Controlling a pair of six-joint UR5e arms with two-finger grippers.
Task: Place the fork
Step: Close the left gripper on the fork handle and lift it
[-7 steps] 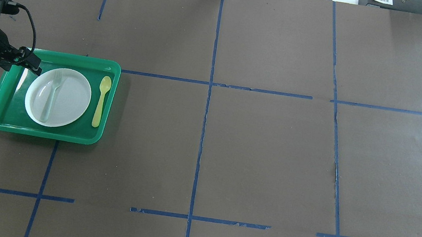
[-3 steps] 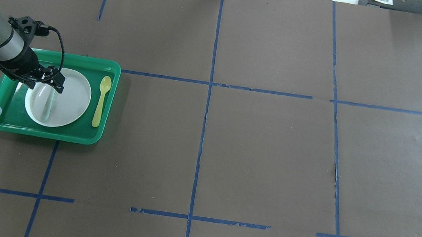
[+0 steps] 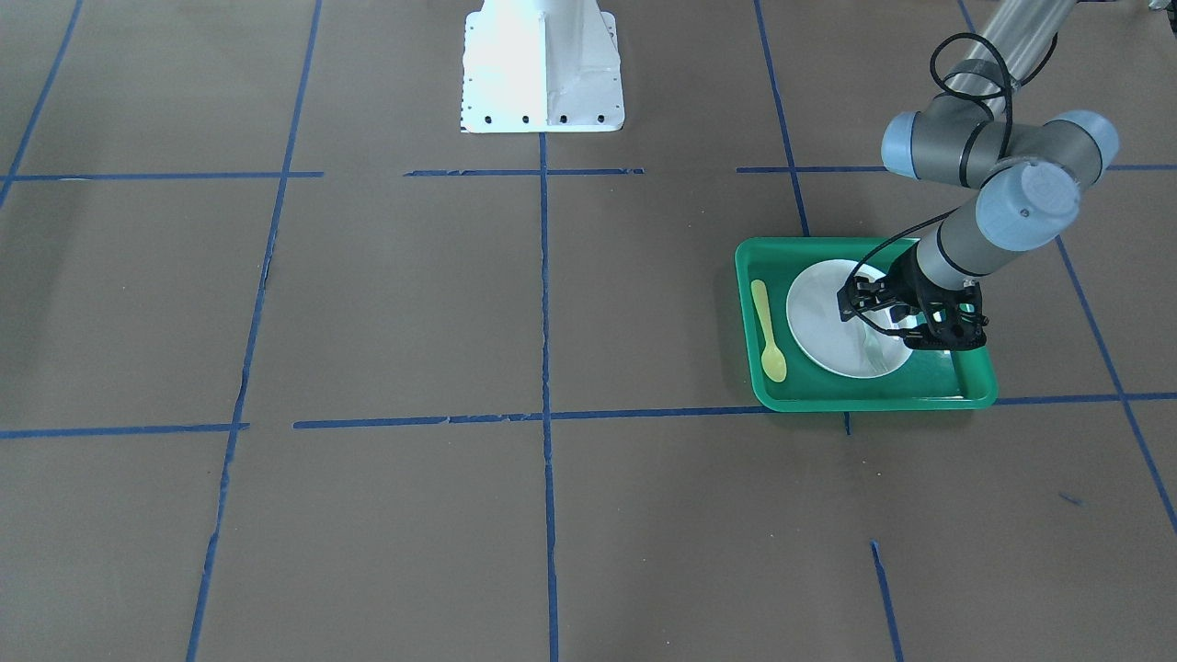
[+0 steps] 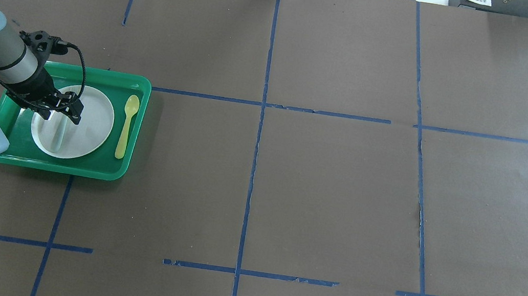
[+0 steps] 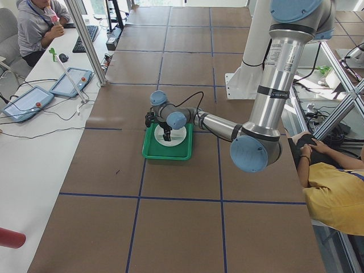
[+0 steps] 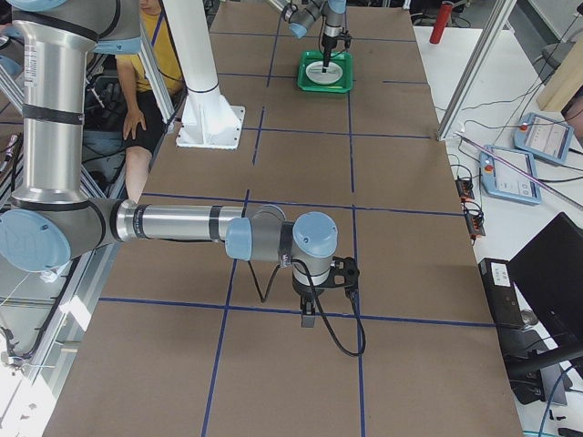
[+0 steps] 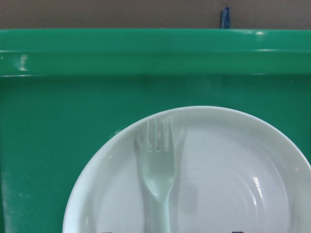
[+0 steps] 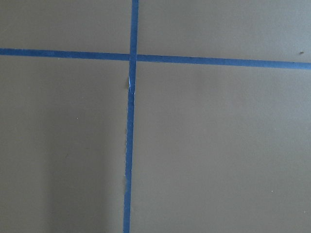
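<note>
My left gripper grabs the fork by its handle (image 7: 161, 217) next. Then it lifts the fork off the white plate (image 7: 228, 170) to place it.
The pale whitish-grey fork (image 7: 158, 170) lies on a white plate (image 4: 95, 119) in a green tray (image 4: 101, 166), tines toward the far rim; its handle shows in the overhead view (image 4: 59, 136). My left gripper (image 4: 64, 112) hangs just over the fork's upper half, open, with the fingertips apart on either side of the handle and not closed on it. It also shows in the front view (image 3: 897, 322). My right gripper (image 6: 308, 320) shows only in the right side view, low over bare table far from the tray; I cannot tell if it is open or shut.
A yellow-green spoon (image 4: 127, 123) lies in the tray to the right of the plate. The table is brown paper with blue tape lines (image 8: 129, 145). The robot's white base plate (image 3: 542, 64) stands at the table's middle edge.
My left arm has swung from the tray's far left corner to over the plate and now covers the fork's tines. The fork, plate and spoon have not moved.
</note>
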